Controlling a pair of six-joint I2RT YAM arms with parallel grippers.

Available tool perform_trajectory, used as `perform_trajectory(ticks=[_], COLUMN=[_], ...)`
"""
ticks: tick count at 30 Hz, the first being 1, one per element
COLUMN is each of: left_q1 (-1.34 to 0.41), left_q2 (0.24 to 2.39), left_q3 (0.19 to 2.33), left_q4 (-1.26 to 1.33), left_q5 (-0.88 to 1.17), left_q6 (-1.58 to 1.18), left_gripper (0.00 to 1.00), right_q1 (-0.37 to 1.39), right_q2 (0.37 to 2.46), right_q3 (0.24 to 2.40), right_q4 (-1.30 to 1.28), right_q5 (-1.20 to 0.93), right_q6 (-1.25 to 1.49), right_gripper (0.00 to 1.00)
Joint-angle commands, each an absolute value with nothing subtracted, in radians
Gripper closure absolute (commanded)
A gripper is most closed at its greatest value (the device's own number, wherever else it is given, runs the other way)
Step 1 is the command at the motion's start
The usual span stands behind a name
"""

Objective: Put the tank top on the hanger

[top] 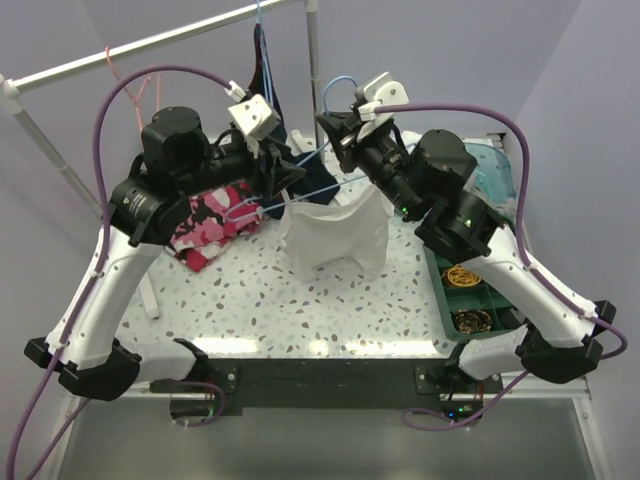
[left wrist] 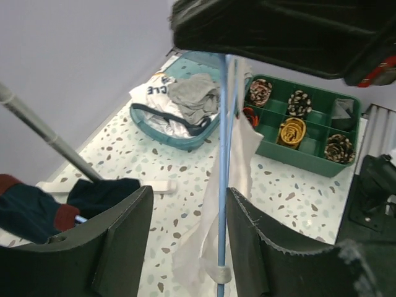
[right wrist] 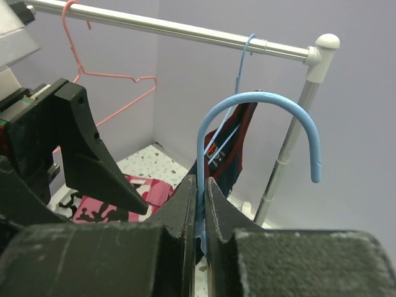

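I will grab the light-blue hanger's bar next with my left gripper, away from the hanger's hook, so the hook stays free to hang on the rail.
The light-blue hanger (top: 330,92) is held up over the table, and my right gripper (right wrist: 199,201) is shut on its neck just below the hook (right wrist: 260,99). The white tank top (top: 335,235) hangs limp from the hanger down to the tabletop. In the left wrist view, a blue hanger bar (left wrist: 221,185) and a white strap (left wrist: 204,238) run between the fingers of my left gripper (left wrist: 189,244). It is open, with the bar close to the right finger (left wrist: 266,247). My left gripper (top: 283,175) sits at the hanger's left end.
A pink camouflage garment (top: 215,225) lies at the left. A navy garment (right wrist: 232,154) hangs on another blue hanger from the rail (right wrist: 185,31), beside a pink hanger (right wrist: 105,77). At the right stand a green compartment tray (left wrist: 297,158) and a teal basket (left wrist: 164,133) of clothes.
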State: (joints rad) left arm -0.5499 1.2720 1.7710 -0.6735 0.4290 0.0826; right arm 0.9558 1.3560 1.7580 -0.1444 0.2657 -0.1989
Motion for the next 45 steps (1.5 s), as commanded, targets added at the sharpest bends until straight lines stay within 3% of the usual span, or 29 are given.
perform_trajectory(ticks=[1, 17, 21, 25, 31, 34, 35, 38, 41, 45], left_q1=[-0.541, -0.541, -0.541, -0.541, -0.541, -0.541, -0.541, -0.541, -0.541, -0.541], left_q2=[1.243, 1.197, 1.183, 1.161, 1.077, 1.032, 1.013, 0.974, 0.945, 0.913], left_q3=[1.793, 1.609, 1.583, 1.54, 1.392, 1.342, 1.335, 1.321, 1.328, 1.338], left_q4=[-0.647, -0.604, -0.578, -0.54, -0.388, -0.354, -0.353, -0.38, -0.413, -0.469], left_q5=[0.611, 0.624, 0.615, 0.615, 0.554, 0.523, 0.515, 0.489, 0.443, 0.37], left_q6=[0.086, 0.098, 0.077, 0.046, -0.069, -0.103, -0.106, -0.098, -0.104, -0.124], left_gripper=[0.46, 0.54, 0.72, 0.98, 1.0, 1.0, 1.0, 1.0, 1.0, 1.0], right_q1=[0.962, 0.962, 0.962, 0.962, 0.962, 0.962, 0.963, 0.962, 0.962, 0.962], right_q2=[1.328, 1.359, 1.367, 1.367, 1.364, 1.353, 1.351, 1.342, 1.333, 1.283], right_q3=[1.749, 1.775, 1.779, 1.772, 1.741, 1.711, 1.701, 1.684, 1.686, 1.655], right_q4=[-0.123, -0.126, -0.13, -0.123, -0.103, -0.086, -0.08, -0.071, -0.078, -0.06], right_q5=[0.244, 0.222, 0.219, 0.222, 0.238, 0.244, 0.245, 0.241, 0.238, 0.203], right_q6=[-0.189, -0.181, -0.175, -0.173, -0.167, -0.157, -0.153, -0.13, -0.098, -0.042], right_gripper=[1.0, 1.0, 1.0, 1.0, 1.0, 0.84, 0.66, 0.33, 0.2, 0.11])
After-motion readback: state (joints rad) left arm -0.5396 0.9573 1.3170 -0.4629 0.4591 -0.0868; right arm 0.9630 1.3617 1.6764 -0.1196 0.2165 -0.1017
